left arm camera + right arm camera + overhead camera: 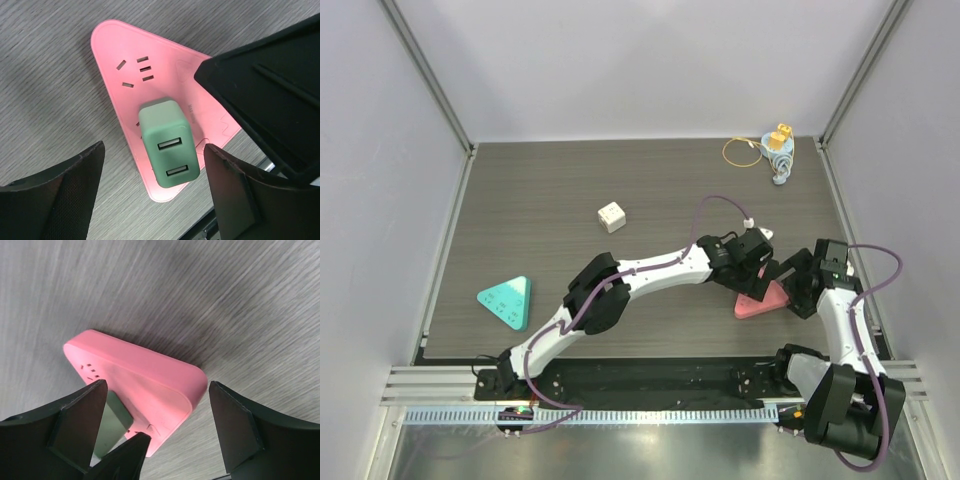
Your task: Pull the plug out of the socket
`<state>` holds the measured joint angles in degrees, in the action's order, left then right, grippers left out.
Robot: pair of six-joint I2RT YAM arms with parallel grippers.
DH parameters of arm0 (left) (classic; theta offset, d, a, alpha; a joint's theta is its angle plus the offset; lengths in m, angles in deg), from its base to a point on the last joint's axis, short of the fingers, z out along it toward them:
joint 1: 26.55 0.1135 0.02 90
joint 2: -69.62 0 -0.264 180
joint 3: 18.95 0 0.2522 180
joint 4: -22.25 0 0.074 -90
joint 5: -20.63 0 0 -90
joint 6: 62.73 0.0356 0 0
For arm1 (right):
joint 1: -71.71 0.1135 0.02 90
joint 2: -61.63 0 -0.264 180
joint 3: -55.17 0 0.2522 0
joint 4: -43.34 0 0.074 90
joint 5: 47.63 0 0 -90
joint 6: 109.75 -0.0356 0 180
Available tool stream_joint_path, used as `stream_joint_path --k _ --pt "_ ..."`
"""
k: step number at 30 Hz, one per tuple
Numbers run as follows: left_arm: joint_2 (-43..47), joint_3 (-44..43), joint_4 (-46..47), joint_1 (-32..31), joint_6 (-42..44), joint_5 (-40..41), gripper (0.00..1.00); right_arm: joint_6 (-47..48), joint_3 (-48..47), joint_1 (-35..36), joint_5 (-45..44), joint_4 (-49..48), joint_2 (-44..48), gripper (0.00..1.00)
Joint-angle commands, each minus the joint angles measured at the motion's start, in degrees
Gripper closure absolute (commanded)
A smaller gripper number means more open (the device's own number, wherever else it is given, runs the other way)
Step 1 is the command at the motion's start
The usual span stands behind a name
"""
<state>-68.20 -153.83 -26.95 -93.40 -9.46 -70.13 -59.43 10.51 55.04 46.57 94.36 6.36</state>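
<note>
The fingers reach past the plug's slotted end (172,152) on either side, and closing now would catch the plug, so it is time for my left gripper to close.
A pink triangular socket (125,55) lies flat on the grey table, and a green plug (167,145) with two USB slots is seated in it. My left gripper (152,192) hovers over the plug, open, with a finger on each side and gaps to both. My right gripper (157,425) is open around the socket's (150,375) rounded corner, its right finger (240,425) clear of it. The plug (112,425) shows partly behind its left finger. From above, both grippers (760,272) (790,285) meet over the socket (757,306) and hide the plug.
A teal triangular socket (507,300) lies at the near left. A white cube (611,217) sits mid-table. A blue-and-yellow item with a yellow cord loop (775,152) stands at the far right corner. Walls and rails enclose the table on three sides.
</note>
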Motion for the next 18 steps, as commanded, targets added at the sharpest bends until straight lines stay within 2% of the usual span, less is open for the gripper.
stream_joint_path --k 1,6,10,18 --pt "3.88 -0.26 2.04 0.23 1.57 -1.79 0.20 -1.98 0.57 -0.03 1.59 -2.98 2.35 0.12" --pt "3.26 -1.58 2.31 1.28 1.58 -2.50 0.33 -3.03 1.27 -0.03 2.38 -3.07 3.76 0.12" --pt "3.17 -1.66 3.45 1.99 1.22 -3.99 0.53 -4.88 3.64 -0.03 4.31 -3.42 5.60 0.13" --pt "3.43 -1.66 4.41 3.74 0.17 -7.15 0.73 -4.97 6.11 -0.03 5.20 -3.94 9.21 0.15"
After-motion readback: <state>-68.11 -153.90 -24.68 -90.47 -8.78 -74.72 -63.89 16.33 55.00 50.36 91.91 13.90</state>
